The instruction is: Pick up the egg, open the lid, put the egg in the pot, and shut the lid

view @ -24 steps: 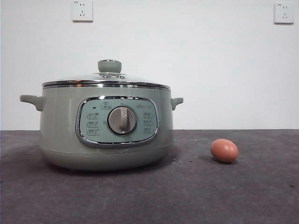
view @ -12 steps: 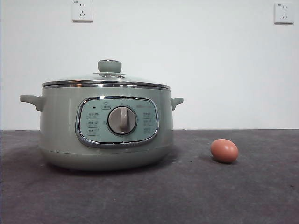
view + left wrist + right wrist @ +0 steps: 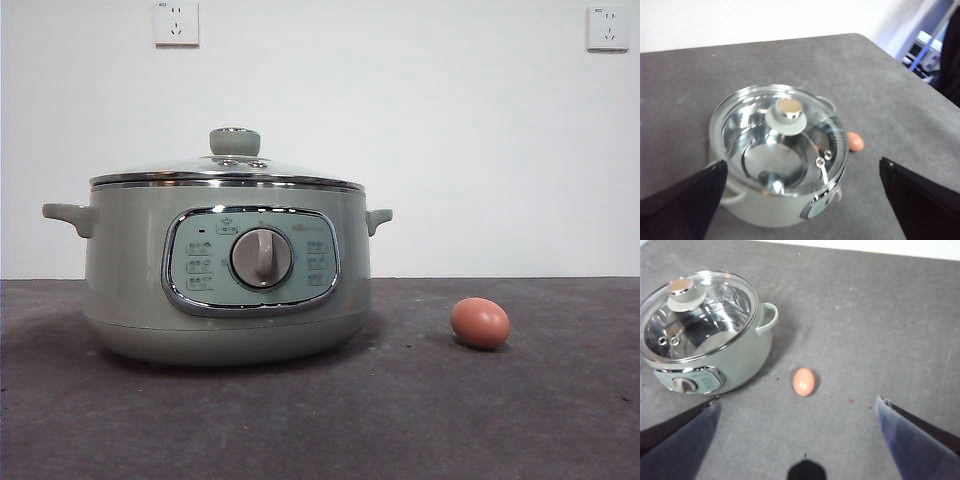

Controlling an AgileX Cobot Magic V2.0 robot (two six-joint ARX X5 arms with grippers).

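Observation:
The glass lid spreads too wide for my fingers, so my left gripper needs to grab it next by the narrow green knob on top [image 3: 235, 142].
The sage-green pot [image 3: 225, 270] stands left of centre on the dark table, with the glass lid [image 3: 228, 172] seated on it and its green knob [image 3: 235, 142] on top. The reddish-brown egg [image 3: 480, 323] lies on the table to the pot's right. The left wrist view looks down on the lid [image 3: 780, 137] and the egg [image 3: 855, 142] beside the pot; my left gripper [image 3: 802, 200] hovers high above the pot, open and empty. High over the egg [image 3: 803, 381] my right gripper [image 3: 797, 437] also hangs open; the pot [image 3: 705, 335] lies beside it.
Two wall sockets [image 3: 176, 22] are on the white wall behind. The grey table [image 3: 420, 420] stretches around the pot and egg. The table's edge [image 3: 900, 65] and some equipment beyond it show in the left wrist view.

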